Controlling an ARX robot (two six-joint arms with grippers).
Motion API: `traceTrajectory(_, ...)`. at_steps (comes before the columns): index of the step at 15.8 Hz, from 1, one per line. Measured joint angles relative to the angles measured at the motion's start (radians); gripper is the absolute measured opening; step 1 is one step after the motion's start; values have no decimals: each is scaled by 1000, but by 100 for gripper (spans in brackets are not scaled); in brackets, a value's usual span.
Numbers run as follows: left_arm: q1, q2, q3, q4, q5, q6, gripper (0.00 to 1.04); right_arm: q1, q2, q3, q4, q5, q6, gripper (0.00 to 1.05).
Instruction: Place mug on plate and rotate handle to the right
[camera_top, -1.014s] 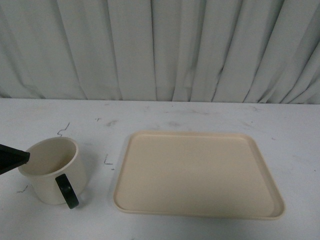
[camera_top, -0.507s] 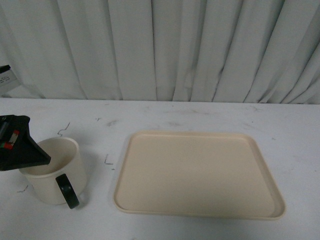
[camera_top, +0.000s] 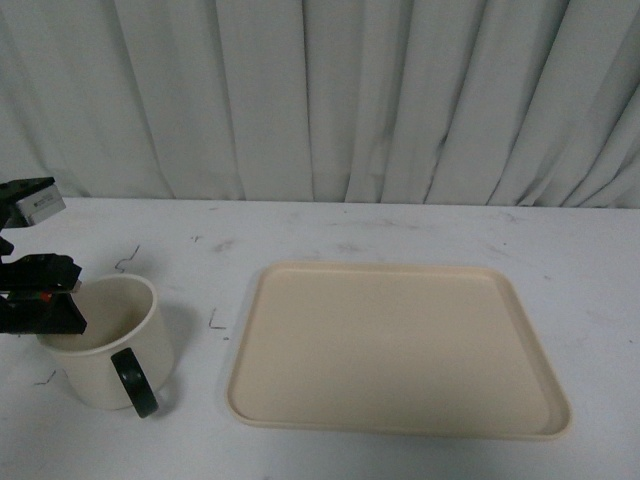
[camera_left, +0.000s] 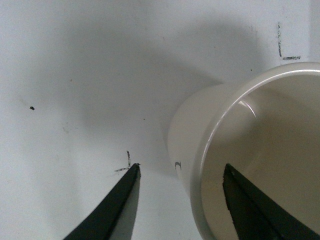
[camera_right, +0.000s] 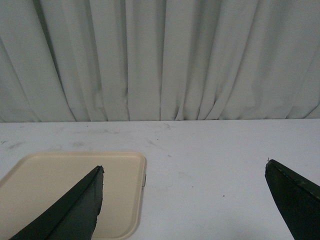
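My left gripper grabs the mug by its rim (camera_top: 52, 343) next, since this leaves the mug's black handle (camera_top: 134, 382) free to be turned on the plate.
The cream-white mug (camera_top: 105, 345) stands upright on the white table at the front left, its black handle (camera_top: 135, 382) facing the front. The beige plate (camera_top: 395, 345) lies to its right, apart from it and empty. My left gripper (camera_top: 40, 298) is open at the mug's left rim. In the left wrist view the gripper (camera_left: 181, 167) straddles the mug's wall (camera_left: 187, 130), with one finger (camera_left: 250, 205) inside the mug and the other finger (camera_left: 117, 202) outside. My right gripper (camera_right: 184, 165) is open and empty above the table, with the plate's corner (camera_right: 55, 175) beside one finger.
A grey-white curtain (camera_top: 320, 100) hangs along the table's far edge. Small dark marks (camera_top: 215, 320) dot the table between mug and plate.
My left gripper has come in from the left edge and now sits at the mug's left rim. The mug and plate have not moved.
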Motion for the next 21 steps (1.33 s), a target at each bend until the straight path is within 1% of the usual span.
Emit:
traceTrajectory(3,-14,-6,-10,2,-28,1,20,0,0,0,0,0,0,98)
traceTrajectory(4,-19,-23,-17,-17,-39,-4,8,0,0,0,0,0,0,98)
traceTrajectory(5,-32,-51,-27,-37,-51,-16,2,0,0,0,0,0,0,98)
traceTrajectory(7,-81,-145,-26,-76,-63,-69,3,0,0,0,0,0,0,98)
traceTrajectory(9,-176,-202,10,-106,-79,-160,3,0,0,0,0,0,0,98)
traceTrajectory(10,-241,-205,39,-106,-73,-215,3,0,0,0,0,0,0,98)
traceTrajectory(12,-387,-167,82,-85,-31,-295,3,0,0,0,0,0,0,98)
traceTrajectory(13,-459,-122,120,-77,-36,-323,3,0,0,0,0,0,0,98)
traceTrajectory(15,-562,-14,198,-82,-65,-370,3,0,0,0,0,0,0,98)
traceTrajectory(17,-621,91,259,-103,-102,-412,3,0,0,0,0,0,0,98)
traceTrajectory(21,-633,225,406,-163,-167,-504,3,0,0,0,0,0,0,98)
